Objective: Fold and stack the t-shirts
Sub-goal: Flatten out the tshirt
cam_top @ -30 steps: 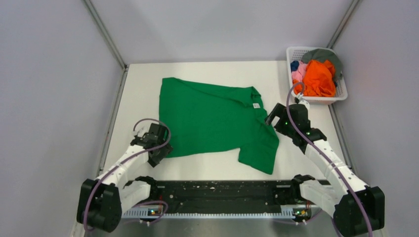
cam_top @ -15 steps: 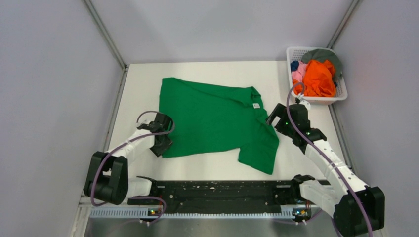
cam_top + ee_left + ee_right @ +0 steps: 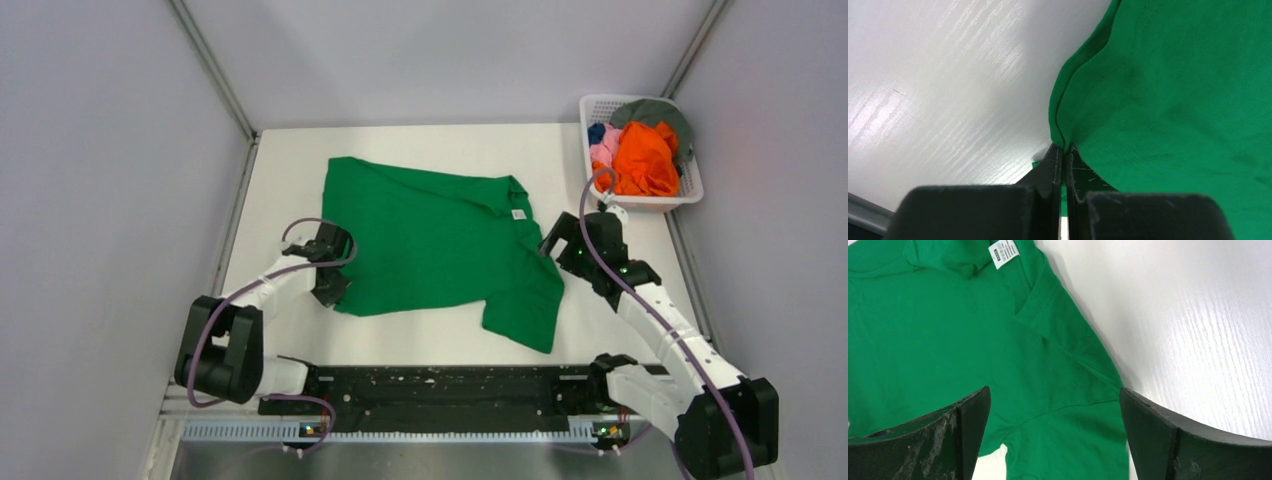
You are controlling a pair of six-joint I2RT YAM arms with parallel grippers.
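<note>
The robot's right gripper should next grab the green t-shirt by the outer cuff corner of its near sleeve, opposite the held hem corner, to spread it for folding.
A bright green t-shirt [image 3: 430,240] lies spread on the white table, its small white tag [image 3: 519,213] near the collar on the right. My left gripper [image 3: 333,288] is shut on the shirt's near-left hem corner; the left wrist view shows the green t-shirt's hem [image 3: 1058,120] pinched between the closed jaws of the left gripper [image 3: 1064,149]. My right gripper [image 3: 552,240] hovers open over the shirt's right shoulder. Its wide-apart right gripper [image 3: 1053,400] frames the green t-shirt's sleeve seam [image 3: 1063,405], and the tag [image 3: 1003,252] shows at the top. More t-shirts, orange [image 3: 645,160], pink [image 3: 604,148] and grey [image 3: 655,112], sit in the basket.
A white lattice basket [image 3: 690,192] stands at the table's far right corner. Grey walls enclose the table on three sides. The black base rail [image 3: 450,390] runs along the near edge between the two arm bases.
My left gripper slid right and forward to the shirt's near-left corner and closed on the hem. The right arm has barely moved.
</note>
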